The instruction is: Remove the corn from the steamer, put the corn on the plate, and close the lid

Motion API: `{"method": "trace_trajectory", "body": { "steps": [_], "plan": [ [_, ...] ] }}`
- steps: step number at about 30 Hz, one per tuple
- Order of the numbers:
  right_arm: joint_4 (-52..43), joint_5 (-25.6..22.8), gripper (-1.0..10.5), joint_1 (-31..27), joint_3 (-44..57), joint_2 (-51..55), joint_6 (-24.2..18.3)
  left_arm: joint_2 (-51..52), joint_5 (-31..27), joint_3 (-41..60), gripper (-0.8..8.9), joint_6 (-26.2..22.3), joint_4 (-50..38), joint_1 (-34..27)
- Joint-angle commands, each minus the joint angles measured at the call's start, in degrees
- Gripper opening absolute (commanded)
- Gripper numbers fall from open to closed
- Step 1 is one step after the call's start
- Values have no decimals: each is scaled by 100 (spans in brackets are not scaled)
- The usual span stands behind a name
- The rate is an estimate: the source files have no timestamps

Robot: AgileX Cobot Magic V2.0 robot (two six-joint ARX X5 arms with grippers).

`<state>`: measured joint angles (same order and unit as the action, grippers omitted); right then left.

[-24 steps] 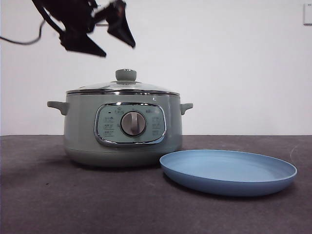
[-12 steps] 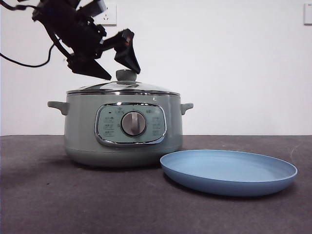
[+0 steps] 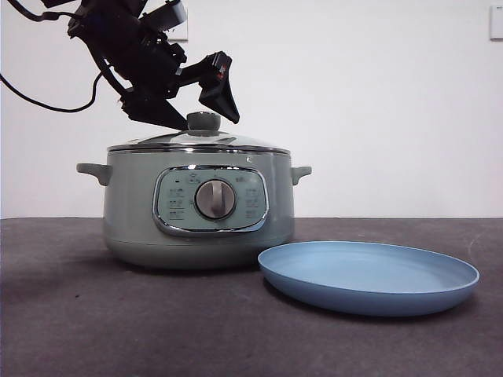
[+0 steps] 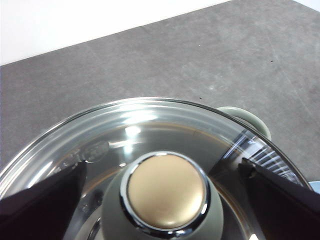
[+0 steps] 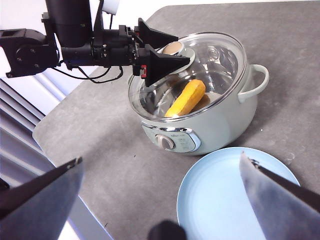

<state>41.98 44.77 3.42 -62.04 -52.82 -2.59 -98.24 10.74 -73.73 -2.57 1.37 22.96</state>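
The left gripper grabs the glass lid by its knob point(image 3: 203, 121) next, to uncover the steamer point(image 3: 198, 208) and reach the corn.
The pale green steamer point(image 3: 198, 208) stands on the table with its glass lid point(image 3: 196, 141) on. Through the glass, in the right wrist view, the yellow-orange corn point(image 5: 186, 98) lies inside the steamer point(image 5: 220, 120). My left gripper point(image 3: 208, 122) is open, one jaw on each side of the lid knob point(image 3: 203, 120) without touching it. In the left wrist view the knob point(image 4: 167, 192) sits between the jaws of this gripper point(image 4: 162, 165). The light-blue plate point(image 3: 368, 275) lies empty to the right of the steamer. My right gripper point(image 5: 160, 159) hangs open high above the plate point(image 5: 235, 195).
A dark grey table point(image 3: 78, 330) carries everything, with a white wall behind. The left arm's cable point(image 3: 47, 102) trails off to the left. The table's edge point(image 5: 55, 165) shows in the right wrist view.
My left gripper has come down and to the right, from above and left of the lid to level with its knob, jaws still open. Steamer, lid and plate have not moved.
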Motion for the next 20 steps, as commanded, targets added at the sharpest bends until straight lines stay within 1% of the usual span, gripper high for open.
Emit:
{"method": "trace_trajectory", "body": {
  "steps": [1, 5, 8, 9, 15, 16, 20],
  "plan": [
    [-28, -17, 599, 17, -22, -13, -2, -39, -24, 7, 561, -66, -4, 31],
    [-28, -17, 599, 17, -22, -13, -2, -39, -24, 7, 551, -48, 35, 31],
    [-28, -17, 599, 17, -22, -13, -2, -48, -17, 7, 441, -48, 120, 31],
    [-28, -15, 599, 17, -22, -13, -2, -52, -15, 7, 430, -48, 149, 31],
    [-28, -17, 599, 17, -22, -11, -2, -111, -15, 7, 429, -33, 238, 31],
    [-28, -17, 599, 17, -22, -11, -2, -111, -15, 7, 415, -26, 240, 31],
    [-28, -17, 599, 17, -22, -11, -2, -111, -13, 7, 170, -28, 232, 55]
  ]
}}
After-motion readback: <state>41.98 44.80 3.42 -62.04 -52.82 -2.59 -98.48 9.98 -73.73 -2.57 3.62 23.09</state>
